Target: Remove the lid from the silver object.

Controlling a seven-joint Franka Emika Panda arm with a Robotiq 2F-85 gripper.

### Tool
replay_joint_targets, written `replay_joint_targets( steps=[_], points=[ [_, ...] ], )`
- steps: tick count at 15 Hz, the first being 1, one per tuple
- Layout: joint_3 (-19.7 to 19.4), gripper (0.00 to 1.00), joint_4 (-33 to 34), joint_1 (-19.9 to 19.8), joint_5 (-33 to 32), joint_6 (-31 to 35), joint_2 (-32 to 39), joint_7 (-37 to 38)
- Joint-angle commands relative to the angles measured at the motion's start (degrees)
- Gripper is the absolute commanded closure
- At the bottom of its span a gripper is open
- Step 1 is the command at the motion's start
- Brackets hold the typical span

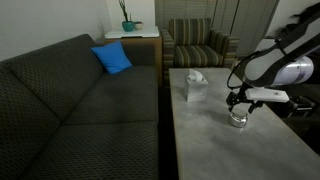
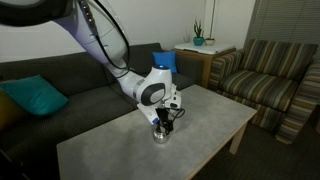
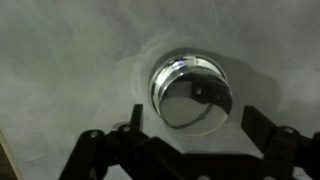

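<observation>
My gripper should close on the lid [image 1: 239, 113] [image 3: 195, 101] now, since its open fingers have their ends level with the sides of the lid.
The silver object [image 1: 238, 120] is a small shiny round pot on the grey table [image 1: 215, 150]; it shows in both exterior views [image 2: 160, 134]. In the wrist view its domed silver lid [image 3: 195, 100] sits on top of the pot's rim [image 3: 165, 75]. My gripper [image 1: 238, 103] hangs just above the pot [image 2: 165, 120]. In the wrist view the gripper [image 3: 192, 122] is open and empty, with one dark finger on each side of the lid and not touching it.
A pale tissue box [image 1: 194, 85] stands on the table beyond the pot. A dark sofa [image 1: 70, 110] with a blue cushion [image 1: 113, 58] runs along the table. A striped armchair [image 1: 200, 45] and a side table with a plant [image 1: 128, 25] stand behind.
</observation>
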Motion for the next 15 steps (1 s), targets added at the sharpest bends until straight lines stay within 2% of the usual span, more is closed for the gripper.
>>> replay_joint_targets(
  steps=[1, 9, 12, 15],
  points=[
    [0.77, 0.0, -0.42, -0.79, 1.04, -0.52, 0.0, -2.01],
    [0.58, 0.0, -0.37, -0.72, 0.87, -1.43, 0.0, -2.08],
    [0.48, 0.34, -0.37, -0.67, 0.85, -1.42, 0.0, -2.0],
    [0.45, 0.55, -0.39, -0.66, 0.85, -1.3, -0.02, -1.97]
  ],
)
